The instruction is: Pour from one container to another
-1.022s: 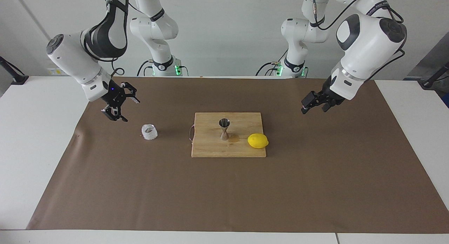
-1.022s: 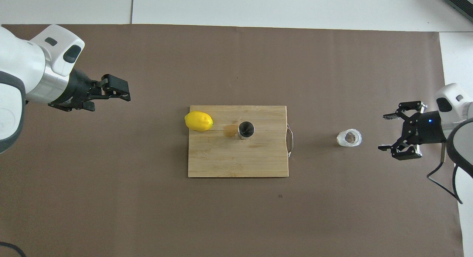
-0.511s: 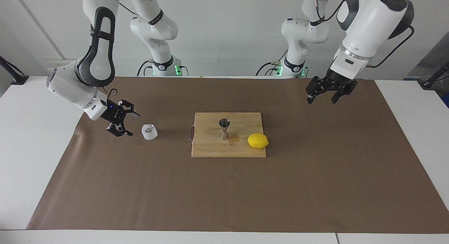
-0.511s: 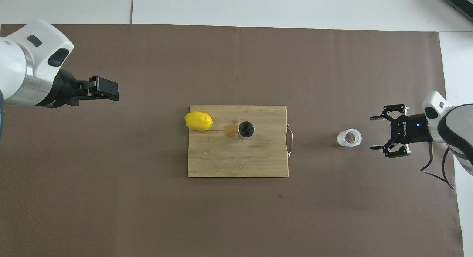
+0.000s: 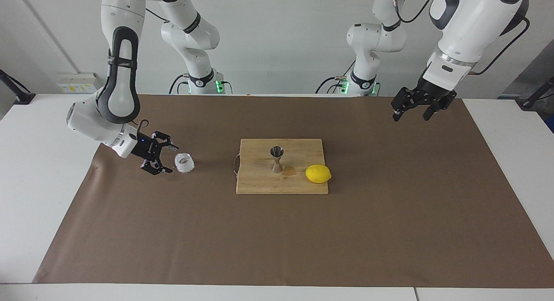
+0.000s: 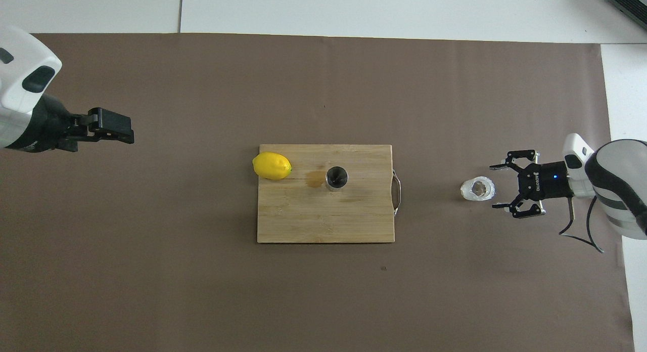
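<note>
The fingers of my right gripper stop short of the glass cup's sides, so closing now would miss the cup. The gripper should move about 3 cm toward it and about 2 cm down next, before closing.
The small clear textured glass cup stands on the brown mat toward the right arm's end of the table; it also shows in the overhead view. My right gripper is open, low and level with the cup, its fingertips just short of the cup's sides; the overhead view shows a finger on either side of the cup's line. The metal hourglass jigger stands upright on the wooden board, its dark mouth showing from above. My left gripper waits raised over the mat near the left arm's end.
A yellow lemon lies on the board's corner beside the jigger, toward the left arm's end. A wet-looking stain marks the board between them. The board has a metal handle facing the cup. Brown mat covers the table.
My right gripper has come down and moved in toward the glass cup, staying open. My left gripper has risen and drawn back toward its own end of the table.
</note>
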`<state>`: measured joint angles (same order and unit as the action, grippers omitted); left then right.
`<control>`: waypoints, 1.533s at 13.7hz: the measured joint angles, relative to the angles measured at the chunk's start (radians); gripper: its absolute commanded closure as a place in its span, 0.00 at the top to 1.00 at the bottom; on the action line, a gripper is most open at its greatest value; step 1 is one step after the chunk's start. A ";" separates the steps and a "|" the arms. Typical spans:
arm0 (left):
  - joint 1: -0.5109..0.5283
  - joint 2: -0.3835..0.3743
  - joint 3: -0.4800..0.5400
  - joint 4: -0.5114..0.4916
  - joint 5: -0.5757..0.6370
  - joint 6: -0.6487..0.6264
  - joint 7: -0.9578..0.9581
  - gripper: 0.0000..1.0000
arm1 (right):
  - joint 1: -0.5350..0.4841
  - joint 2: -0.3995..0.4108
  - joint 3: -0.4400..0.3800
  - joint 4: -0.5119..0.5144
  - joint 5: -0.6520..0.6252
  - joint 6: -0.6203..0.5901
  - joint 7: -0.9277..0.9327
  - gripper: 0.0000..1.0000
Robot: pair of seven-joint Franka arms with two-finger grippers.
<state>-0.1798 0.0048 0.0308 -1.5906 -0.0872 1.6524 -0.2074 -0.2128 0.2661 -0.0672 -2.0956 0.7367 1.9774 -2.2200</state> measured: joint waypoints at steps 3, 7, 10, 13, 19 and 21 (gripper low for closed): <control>0.045 -0.003 -0.018 -0.001 0.000 -0.015 0.000 1.00 | 0.003 0.016 0.005 0.001 0.004 -0.009 -0.046 1.00; 0.079 -0.014 -0.019 -0.037 0.014 -0.017 0.000 1.00 | 0.011 0.023 0.011 0.001 0.032 -0.009 -0.069 1.00; 0.094 -0.022 -0.021 -0.058 0.016 -0.014 0.010 1.00 | 0.017 0.025 0.014 0.000 0.034 -0.009 -0.083 1.00; 0.098 -0.022 -0.020 -0.064 0.017 0.034 0.131 1.00 | 0.028 0.030 0.015 -0.006 0.035 -0.009 -0.088 1.00; 0.102 -0.022 -0.022 -0.074 0.017 0.015 0.125 1.00 | 0.028 0.032 0.015 -0.010 0.035 -0.008 -0.089 0.48; 0.102 -0.025 -0.028 -0.074 0.017 -0.005 0.100 1.00 | 0.027 0.032 0.014 -0.010 0.035 -0.006 -0.089 0.22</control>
<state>-0.0782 -0.0202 0.0028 -1.6650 -0.0700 1.6476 -0.1071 -0.1853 0.2979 -0.0529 -2.1053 0.7721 1.9715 -2.3086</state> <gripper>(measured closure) 0.000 0.432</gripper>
